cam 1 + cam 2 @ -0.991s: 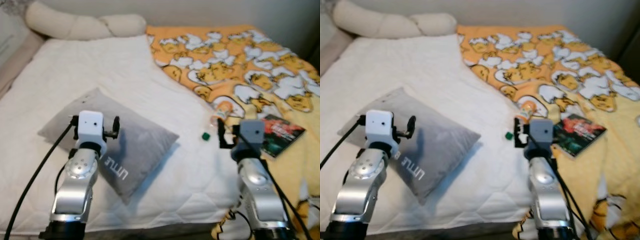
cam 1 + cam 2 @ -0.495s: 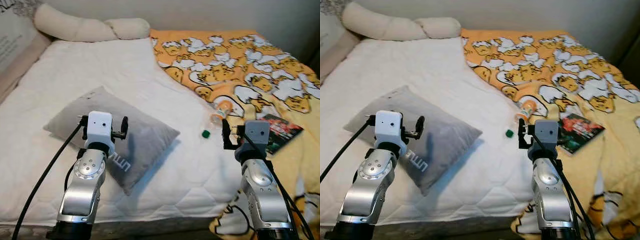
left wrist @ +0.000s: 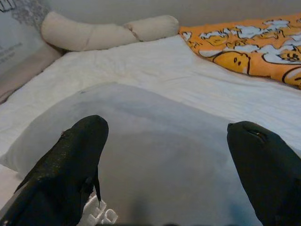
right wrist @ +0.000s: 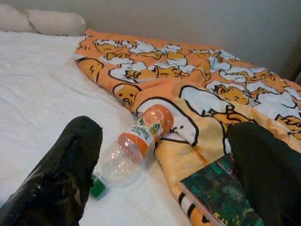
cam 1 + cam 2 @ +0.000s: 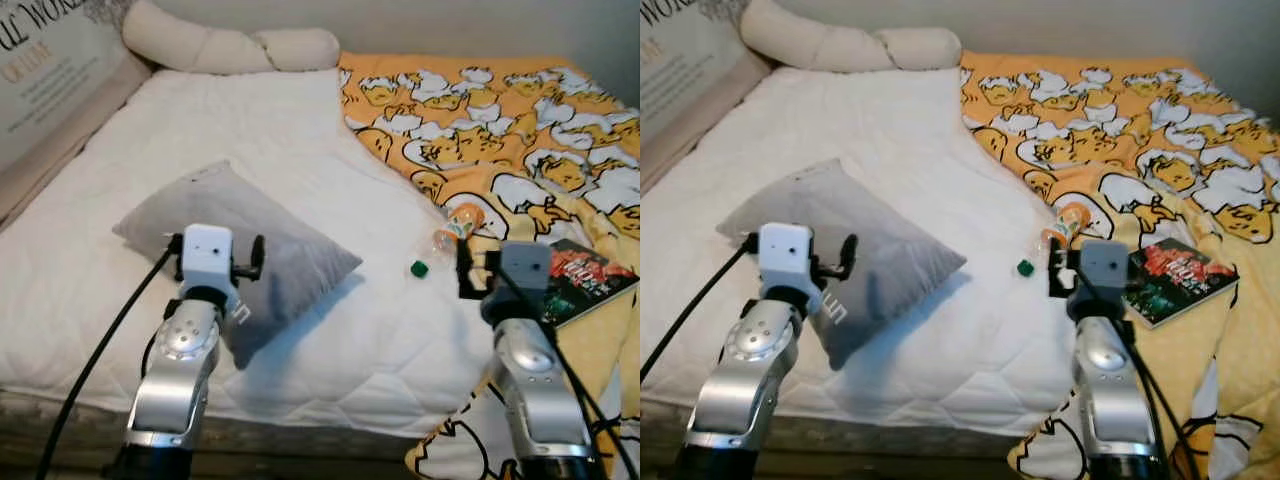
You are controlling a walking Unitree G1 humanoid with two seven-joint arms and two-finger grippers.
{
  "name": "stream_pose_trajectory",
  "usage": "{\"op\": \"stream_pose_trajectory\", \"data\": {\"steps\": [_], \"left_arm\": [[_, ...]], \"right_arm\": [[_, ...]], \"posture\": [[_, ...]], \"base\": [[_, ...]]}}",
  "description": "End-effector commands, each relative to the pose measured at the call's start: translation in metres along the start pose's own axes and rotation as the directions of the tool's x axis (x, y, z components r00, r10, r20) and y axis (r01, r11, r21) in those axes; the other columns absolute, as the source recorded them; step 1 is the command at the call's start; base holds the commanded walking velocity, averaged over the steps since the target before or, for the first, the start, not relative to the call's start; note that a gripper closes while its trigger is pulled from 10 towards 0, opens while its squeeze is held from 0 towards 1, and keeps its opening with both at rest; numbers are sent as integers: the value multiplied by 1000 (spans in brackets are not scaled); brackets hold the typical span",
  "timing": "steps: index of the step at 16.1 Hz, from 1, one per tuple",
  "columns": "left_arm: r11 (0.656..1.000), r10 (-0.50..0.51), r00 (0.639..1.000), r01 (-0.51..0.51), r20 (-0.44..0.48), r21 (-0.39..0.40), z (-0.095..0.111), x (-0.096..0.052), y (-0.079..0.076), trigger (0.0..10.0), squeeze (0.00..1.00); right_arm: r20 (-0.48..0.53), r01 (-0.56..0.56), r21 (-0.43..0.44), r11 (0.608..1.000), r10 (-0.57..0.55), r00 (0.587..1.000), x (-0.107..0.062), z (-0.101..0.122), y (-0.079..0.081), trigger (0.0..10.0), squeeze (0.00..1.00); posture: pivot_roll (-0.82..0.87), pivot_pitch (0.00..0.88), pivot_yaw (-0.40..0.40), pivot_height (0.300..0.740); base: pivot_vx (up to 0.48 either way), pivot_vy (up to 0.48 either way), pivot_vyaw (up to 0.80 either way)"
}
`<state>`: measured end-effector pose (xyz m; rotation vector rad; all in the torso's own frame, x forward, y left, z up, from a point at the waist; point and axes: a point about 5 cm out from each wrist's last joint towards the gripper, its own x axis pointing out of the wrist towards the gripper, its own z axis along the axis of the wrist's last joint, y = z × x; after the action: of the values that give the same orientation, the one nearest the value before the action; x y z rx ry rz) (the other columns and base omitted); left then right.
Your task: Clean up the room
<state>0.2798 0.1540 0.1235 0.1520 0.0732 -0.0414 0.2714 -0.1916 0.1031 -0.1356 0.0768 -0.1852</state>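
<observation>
My right gripper is to grab the bottle by its neck end (image 4: 107, 176) on the open sheet next, because the labelled end of the bottle (image 4: 141, 141) lies against the blanket.
A grey pillow (image 5: 235, 255) lies askew on the white bed (image 5: 200, 120). My left gripper (image 3: 168, 136) hovers open just above its near end, fingers spread with nothing between them. An empty plastic bottle (image 4: 141, 141) with an orange label lies on its side at the edge of the orange patterned blanket (image 5: 500, 110). Its green cap (image 5: 418, 268) sits on the bottle's neck. A dark book (image 5: 585, 280) rests on the blanket to the right. My right gripper (image 4: 167, 129) is open, held short of the bottle and the book.
A long cream bolster (image 5: 230, 45) lies along the head of the bed. A printed pillow (image 5: 50, 60) leans at the far left. The bed's front edge (image 5: 300, 430) runs just below my arms, and the blanket hangs over it at the right.
The whole picture has shifted right and slightly up as the camera moved; more of the printed pillow and the bed's front edge came into view. Both arms keep their pose, both grippers stay open.
</observation>
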Motion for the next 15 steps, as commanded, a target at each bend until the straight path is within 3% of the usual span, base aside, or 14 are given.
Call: {"op": "stream_pose_trajectory", "data": {"steps": [1, 5, 9, 12, 15], "left_arm": [[1000, 17, 1000, -17, 8, 4, 1, 0, 6, 10000, 0], [1000, 21, 1000, -21, -1, 6, 0, 1, 7, 10000, 0], [1000, 13, 1000, -13, 9, -7, 1, 2, 7, 10000, 0], [1000, 17, 1000, -17, 9, -9, 2, 4, 6, 10000, 0], [1000, 22, 1000, -22, 14, -11, 3, 3, 5, 10000, 0]], "right_arm": [[6, -6, 8, 1000, 6, 1000, 2, 3, 4, 10000, 0], [10, -6, 8, 1000, 6, 1000, 1, 3, 4, 10000, 0], [33, 37, -16, 999, -36, 999, 4, 7, -3, 10000, 0], [20, 55, -4, 998, -55, 998, 5, 6, -5, 10000, 0], [23, 54, -2, 999, -54, 998, 7, 7, -5, 10000, 0]], "posture": [[45, 0, 4, 740], [44, 0, 3, 740], [41, 0, 3, 740], [42, 0, 1, 740], [43, 0, -1, 740]], "base": [[0, 0, 0], [0, 0, 0], [347, 0, 600], [416, 0, 0], [0, 0, 0]]}}
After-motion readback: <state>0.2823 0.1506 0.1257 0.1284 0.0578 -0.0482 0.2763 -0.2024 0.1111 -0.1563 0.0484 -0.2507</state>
